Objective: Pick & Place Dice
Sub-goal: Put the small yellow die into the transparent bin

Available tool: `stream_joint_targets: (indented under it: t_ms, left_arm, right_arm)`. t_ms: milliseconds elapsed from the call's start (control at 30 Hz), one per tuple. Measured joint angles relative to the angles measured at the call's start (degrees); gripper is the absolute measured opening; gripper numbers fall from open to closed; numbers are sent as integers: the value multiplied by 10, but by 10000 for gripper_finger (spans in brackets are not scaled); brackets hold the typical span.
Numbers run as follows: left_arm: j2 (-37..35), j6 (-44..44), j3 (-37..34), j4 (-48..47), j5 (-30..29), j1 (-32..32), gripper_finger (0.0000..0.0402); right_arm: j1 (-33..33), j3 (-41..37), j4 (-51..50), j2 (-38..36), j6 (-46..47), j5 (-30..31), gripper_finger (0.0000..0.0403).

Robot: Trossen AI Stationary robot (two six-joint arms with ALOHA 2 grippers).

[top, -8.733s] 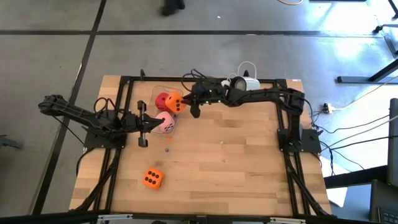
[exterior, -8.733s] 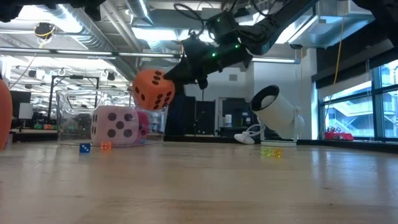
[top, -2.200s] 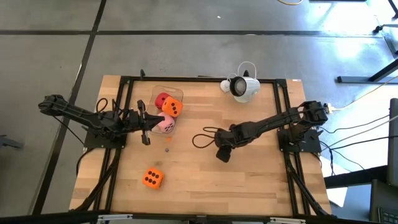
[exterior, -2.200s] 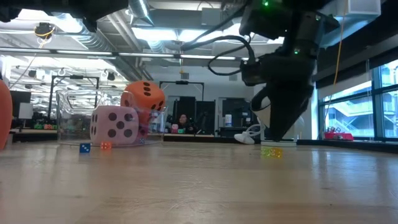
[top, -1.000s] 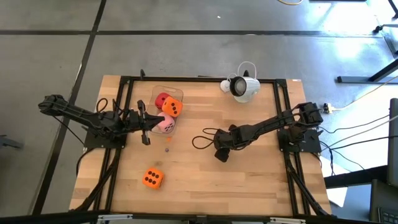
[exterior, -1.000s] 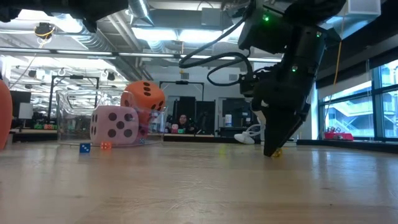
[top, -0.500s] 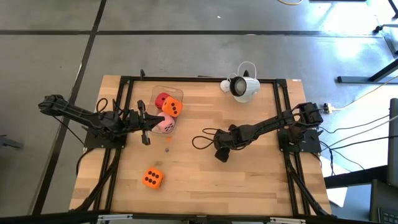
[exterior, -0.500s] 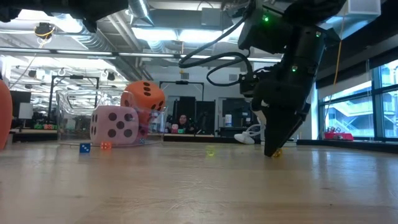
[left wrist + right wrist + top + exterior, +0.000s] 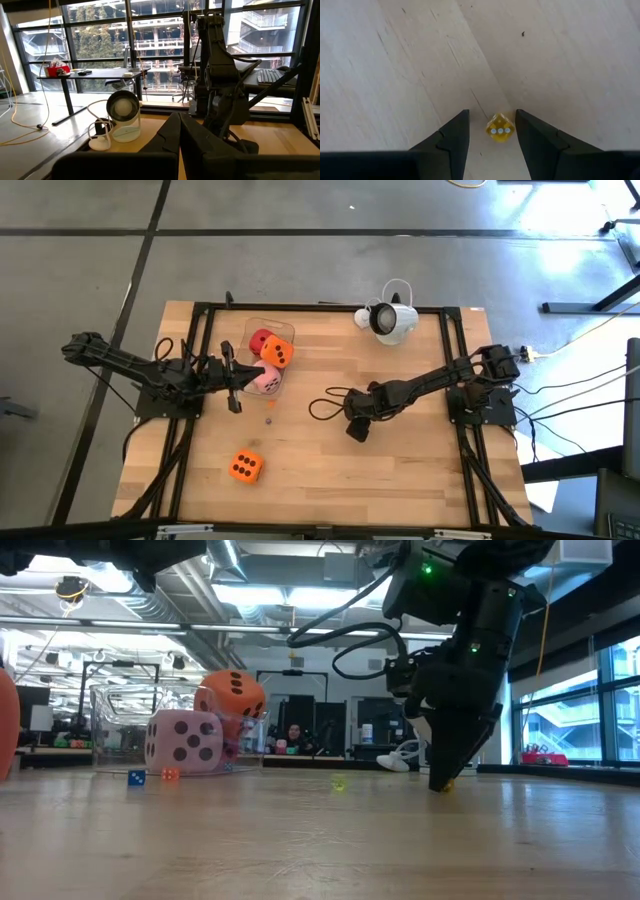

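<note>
Next, my right gripper picks up the tiny yellow die by its opposite sides to place it in the clear box (image 9: 251, 326).
A clear box (image 9: 251, 326) at the table's far left holds three dice. The pink die (image 9: 266, 379) and the red die (image 9: 260, 340) sit low in it, and an orange die (image 9: 278, 352) rests on top of them (image 9: 231, 695). A second orange die (image 9: 245, 467) lies on the table near the near edge. My left gripper (image 9: 233, 381) waits shut beside the box. My right gripper (image 9: 356, 430) points down at the table's middle, open. A tiny yellow die (image 9: 500, 128) lies on the wood between its fingertips, nearer to one finger.
A white lamp-like device (image 9: 388, 318) with its cable lies at the far edge. Another tiny yellow-green die (image 9: 339, 782) lies beside my right gripper, and tiny blue (image 9: 135, 777) and orange (image 9: 170, 774) ones lie by the box. Bare wood stretches toward the near right.
In the low view a tiny yellow-green die has slid left, away from the yellow one, and now lies still. My right gripper has come down low over the table's middle, its fingers a little more upright.
</note>
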Motion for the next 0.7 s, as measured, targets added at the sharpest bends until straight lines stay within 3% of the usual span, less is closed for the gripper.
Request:
stream_joint_targets:
  t_ms: [300,700]
  left_arm:
    - [0,-1,0,0,0,0,4]
    - [0,-1,0,0,0,0,4]
  right_arm:
    - [0,0,-5,0,-20,-5,154]
    - [0,-1,-9,-1,-28,-17,52]
